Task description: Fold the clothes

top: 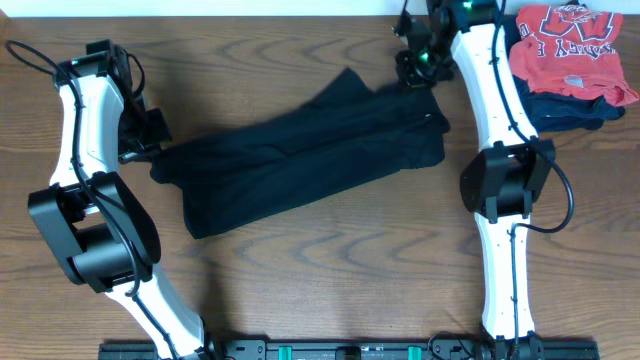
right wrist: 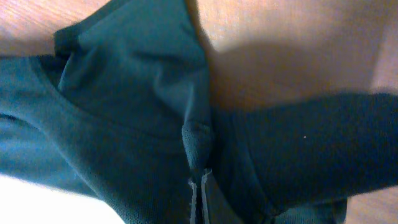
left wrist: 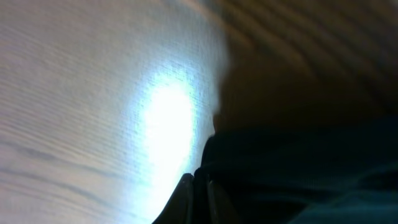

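My right gripper needs to move the raised fold farther before it releases the fold. The fold hangs above the bunched end of the dark T-shirt, so it would fall short if I opened now.
The clothes, one dark T-shirt [top: 300,160], lie stretched slantwise across the middle of the wooden table. My left gripper [top: 155,150] is at their left end, shut on the fabric edge. In the left wrist view the dark cloth [left wrist: 298,168] runs between the closed fingers of that gripper [left wrist: 200,186]. My right gripper [top: 412,78] is at the upper right corner of the T-shirt. In the right wrist view it [right wrist: 200,177] pinches a raised fold of the dark fabric [right wrist: 124,93], with the cloth spreading to both sides.
A red T-shirt with white lettering [top: 570,40] lies on a dark navy folded garment [top: 565,108] at the back right corner. Bare wood table [top: 330,260] lies in front of the dark T-shirt. Both arm bases stand at the front edge.
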